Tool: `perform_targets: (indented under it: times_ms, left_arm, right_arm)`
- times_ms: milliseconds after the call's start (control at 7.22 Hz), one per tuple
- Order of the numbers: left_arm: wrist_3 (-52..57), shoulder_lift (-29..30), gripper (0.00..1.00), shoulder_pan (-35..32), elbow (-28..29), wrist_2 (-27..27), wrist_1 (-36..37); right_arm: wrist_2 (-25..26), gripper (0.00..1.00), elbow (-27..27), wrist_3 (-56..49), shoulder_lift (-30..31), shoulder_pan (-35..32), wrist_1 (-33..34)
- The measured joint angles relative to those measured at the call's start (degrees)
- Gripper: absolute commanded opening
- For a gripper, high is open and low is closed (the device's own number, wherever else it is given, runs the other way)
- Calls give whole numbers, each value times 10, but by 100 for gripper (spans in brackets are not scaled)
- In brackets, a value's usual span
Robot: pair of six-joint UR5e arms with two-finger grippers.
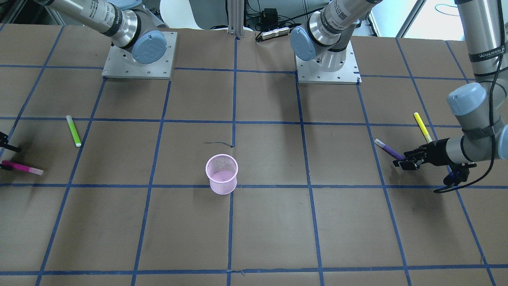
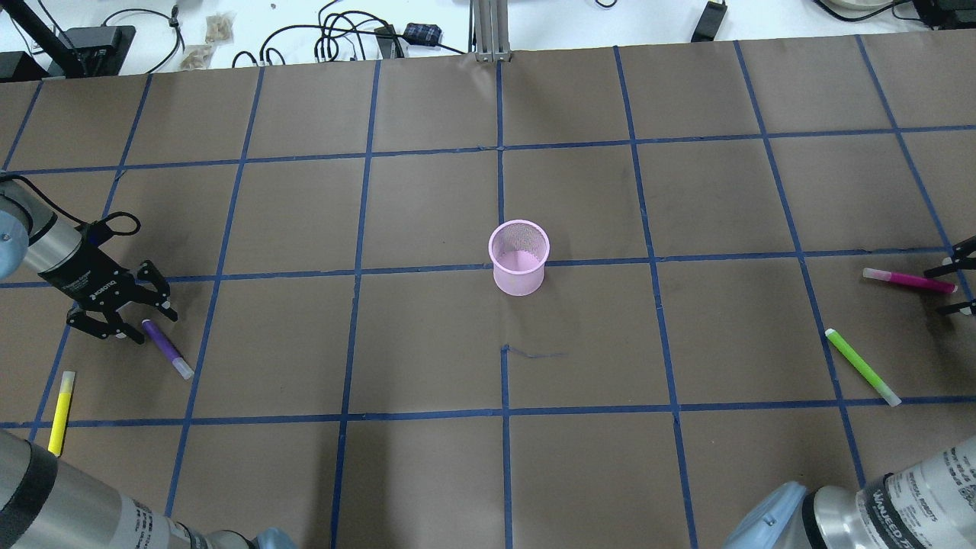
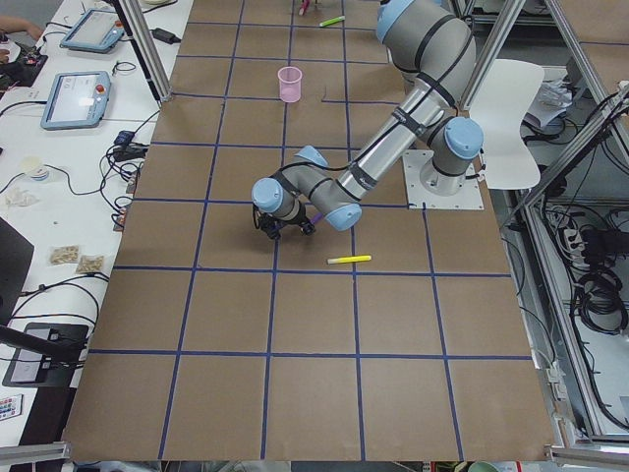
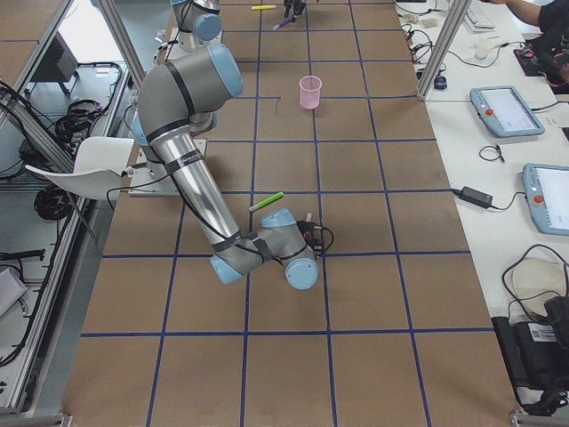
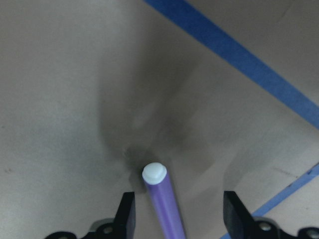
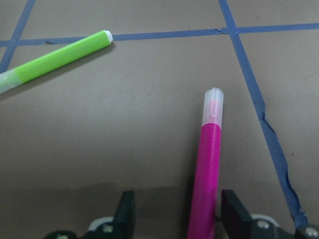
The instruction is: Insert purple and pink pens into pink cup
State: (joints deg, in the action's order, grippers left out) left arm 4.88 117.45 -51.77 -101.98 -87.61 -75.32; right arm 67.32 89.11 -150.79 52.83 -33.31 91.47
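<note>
The purple pen needs to go into the pink cup (image 1: 222, 174). My left gripper will next grab the purple pen by its body (image 1: 393, 153).
The pink mesh cup (image 1: 222, 174) stands upright mid-table, also in the overhead view (image 2: 519, 258). The purple pen (image 2: 166, 349) lies on the table at the robot's left. My left gripper (image 2: 155, 326) is open, its jaws either side of the pen's near end; in the left wrist view the pen (image 5: 162, 199) runs between the two fingers (image 5: 127, 214). The pink pen (image 2: 907, 280) lies at the robot's right. My right gripper (image 2: 942, 291) is open at its end; in the right wrist view the pen (image 6: 209, 169) lies between the fingers (image 6: 127, 211).
A yellow pen (image 2: 61, 402) lies close behind the left gripper, near the table's left side. A green pen (image 2: 862, 367) lies next to the pink pen, also in the right wrist view (image 6: 55, 59). Blue tape lines grid the brown table (image 2: 427, 343).
</note>
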Motion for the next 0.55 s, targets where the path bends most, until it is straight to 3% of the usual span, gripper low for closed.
perform_targets:
  times_ms: [277,415,554]
  left_arm:
    - [1,3,9,1,1,-2,1]
    - [0,3,8,1,1,-4,2]
    - [0,2,8,1,2,-6,3]
  right_arm:
    - [1,11,0,0,0,0,0]
    - [1,3,-1,1,0,0,0]
    - [1,3,-1,3,1,0,0]
